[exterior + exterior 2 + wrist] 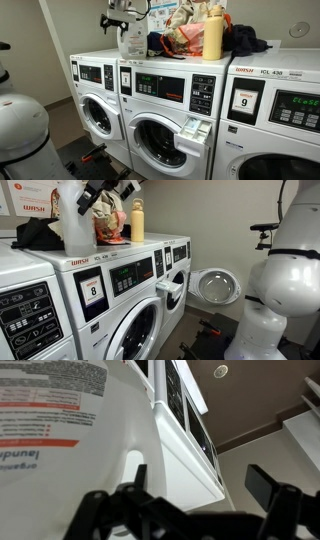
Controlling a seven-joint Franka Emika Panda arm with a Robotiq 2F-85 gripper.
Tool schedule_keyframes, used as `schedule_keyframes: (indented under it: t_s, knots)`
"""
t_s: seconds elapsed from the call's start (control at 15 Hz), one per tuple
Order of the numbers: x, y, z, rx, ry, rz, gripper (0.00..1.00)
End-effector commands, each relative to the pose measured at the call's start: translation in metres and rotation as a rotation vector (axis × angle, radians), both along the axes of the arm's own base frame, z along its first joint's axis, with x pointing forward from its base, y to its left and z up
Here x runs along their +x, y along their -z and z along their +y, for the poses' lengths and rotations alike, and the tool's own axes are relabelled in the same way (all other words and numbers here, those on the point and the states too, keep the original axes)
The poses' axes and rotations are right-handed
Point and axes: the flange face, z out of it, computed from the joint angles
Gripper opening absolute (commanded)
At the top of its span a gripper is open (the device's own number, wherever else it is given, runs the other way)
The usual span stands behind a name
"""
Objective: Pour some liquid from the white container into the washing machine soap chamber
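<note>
I next need to grab the white container (131,42) by its handle, with one finger through the handle's opening, so that it can tip and pour.
The white container (131,42) stands on top of the washing machine (150,105), near its front edge, and shows in both exterior views (72,222). My gripper (119,17) hovers open at the jug's top, a little to its side (104,192). In the wrist view the container (55,430) with its label fills the left. Its handle opening sits behind my left finger (139,476), and nothing is held between the fingers of the gripper (205,495). The soap chamber (196,128) juts open from the washer's front panel (163,284).
A tall yellow-tan bottle (212,34) and a heap of clothes (185,35) sit on the washer tops beside the jug. A washer with a "9" sticker (244,101) stands alongside. In an exterior view, one washer's round door (215,285) hangs open, near the robot's white base (285,275).
</note>
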Motion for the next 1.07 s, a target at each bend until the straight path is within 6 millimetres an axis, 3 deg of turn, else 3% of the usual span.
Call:
schedule_keyframes:
  t_s: [0.0, 1.0]
  knots:
    - [0.007, 0.003, 0.007, 0.005, 0.045, -0.003, 1.00]
    - [0.011, 0.027, 0.009, 0.158, 0.355, -0.005, 1.00]
